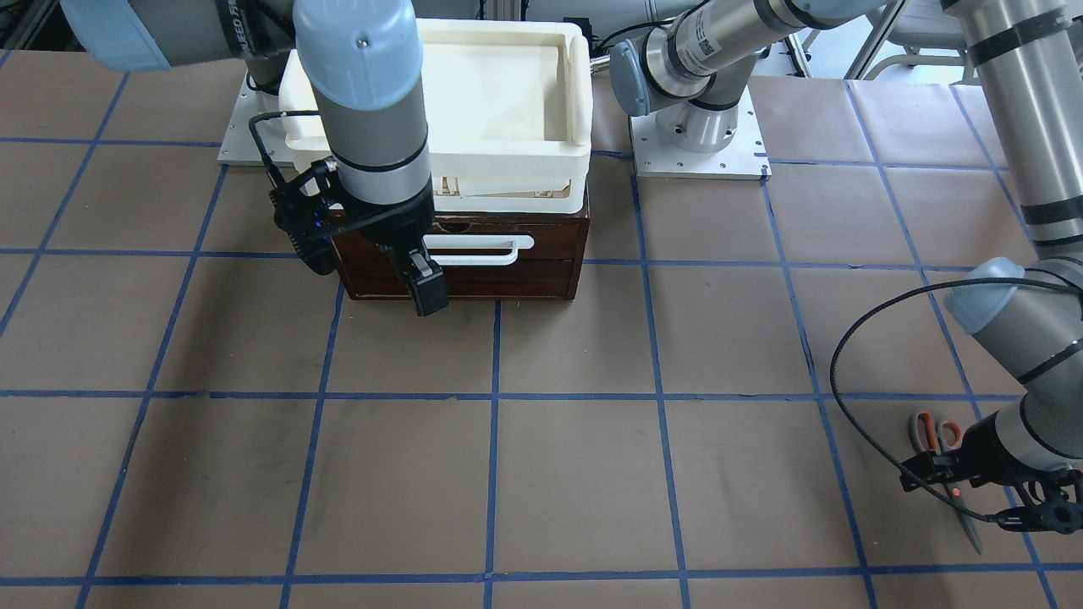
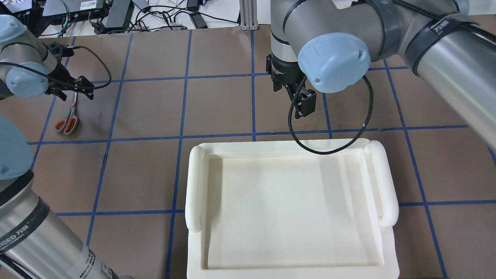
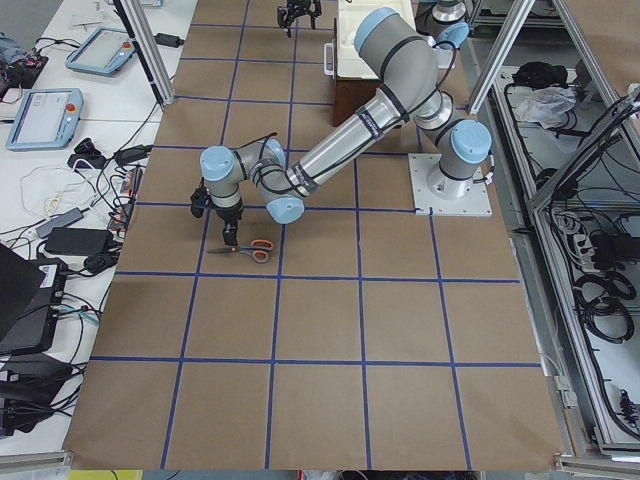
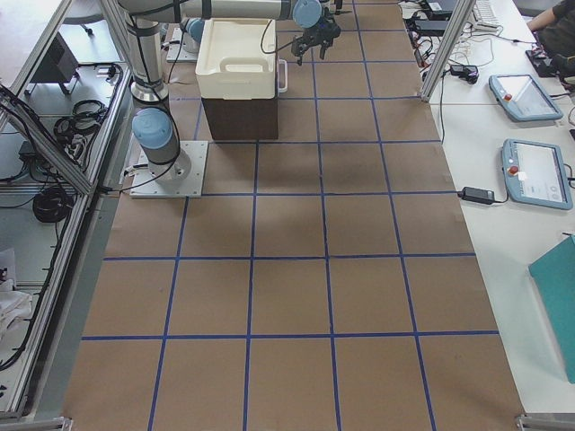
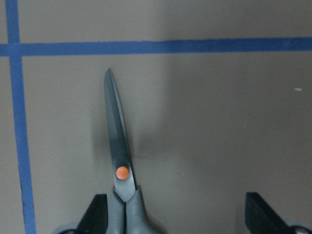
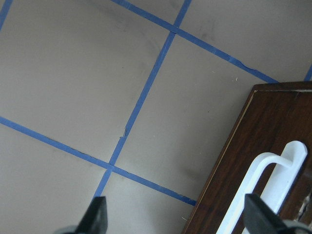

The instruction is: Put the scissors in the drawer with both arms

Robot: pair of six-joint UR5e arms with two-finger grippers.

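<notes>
My left gripper is going to grab the scissors by the grey handle stems next, because the pointed blade (image 5: 116,119) is bare past the orange pivot.
The scissors (image 1: 937,435) lie flat on the brown table at my left, orange-red loops toward the robot; they also show in the overhead view (image 2: 67,121). My left gripper (image 1: 964,489) is low over their pivot. In the left wrist view my left gripper (image 5: 178,219) is open, and the blade with the orange pivot dot (image 5: 122,172) lies just inside one finger (image 5: 97,214). The dark brown drawer (image 1: 474,275) with its white bar handle (image 1: 478,250) is shut. My right gripper (image 1: 426,283) is open and empty in front of the drawer, beside the handle (image 6: 273,187).
A white foam-like tray (image 2: 290,209) sits on top of the drawer box and hides it from overhead. Both arm bases (image 1: 698,139) stand toward the back, one on each side of the box. A black cable (image 1: 854,406) loops off the left wrist. Blue tape lines grid the table.
</notes>
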